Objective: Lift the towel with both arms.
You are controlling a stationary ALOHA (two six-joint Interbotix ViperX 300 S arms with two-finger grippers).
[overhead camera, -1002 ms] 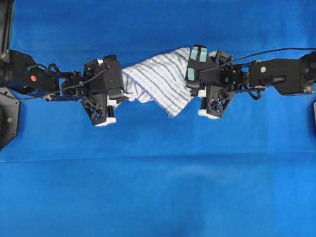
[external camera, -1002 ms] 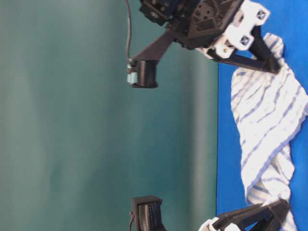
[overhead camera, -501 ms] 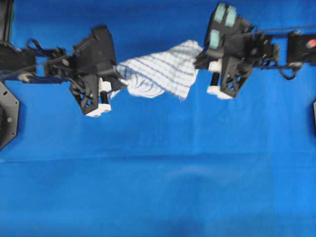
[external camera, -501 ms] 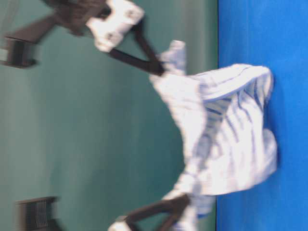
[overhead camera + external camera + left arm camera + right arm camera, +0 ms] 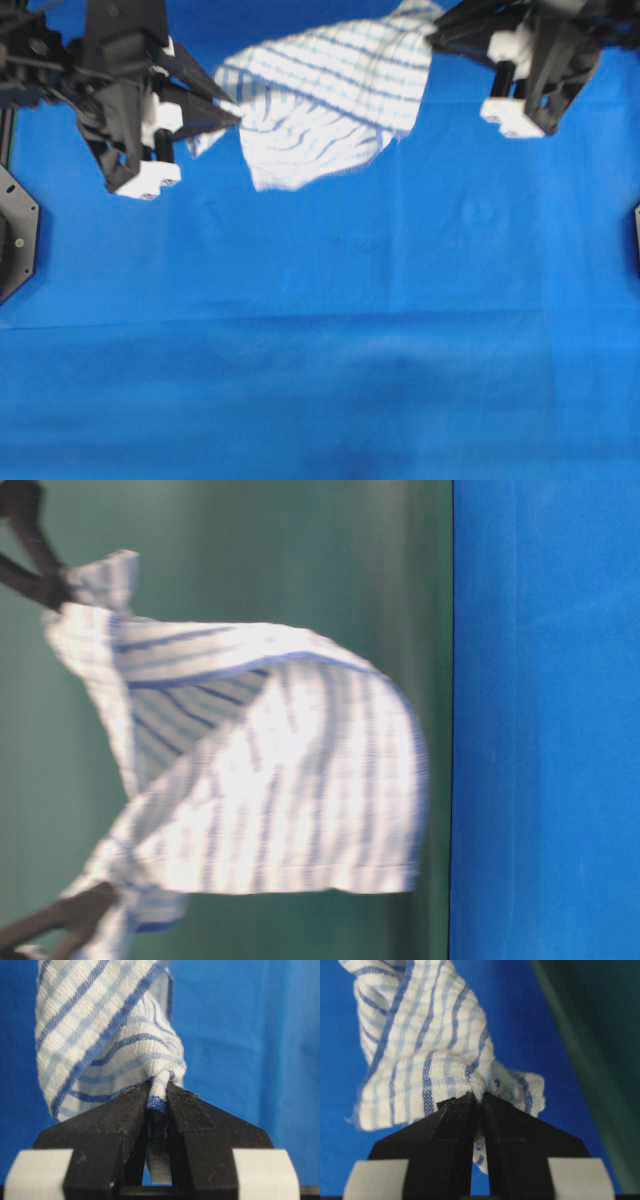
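Observation:
The white towel (image 5: 320, 95) stays held in my right gripper for now, which should rise about 8 cm first before it's time to let go. The towel hangs above the blue tabletop, so if I opened now, the towel would drop before that lift is done.
The towel (image 5: 320, 95) is white with blue stripes and hangs in the air between my two grippers, well off the blue cloth. In the table-level view it (image 5: 270, 800) is spread clear of the table surface. My left gripper (image 5: 232, 118) is shut on the towel's left corner (image 5: 159, 1091). My right gripper (image 5: 432, 35) is shut on the towel's right corner (image 5: 479, 1087). Both pairs of black wedge fingers pinch bunched fabric at their tips.
The blue cloth (image 5: 330, 340) covers the table below. A black arm base (image 5: 15, 235) sits at the left edge and another at the right edge (image 5: 636, 235). A green wall (image 5: 200, 570) stands behind.
Both grippers have risen with the towel held between them. The towel has left the blue cloth as the arms moved up.

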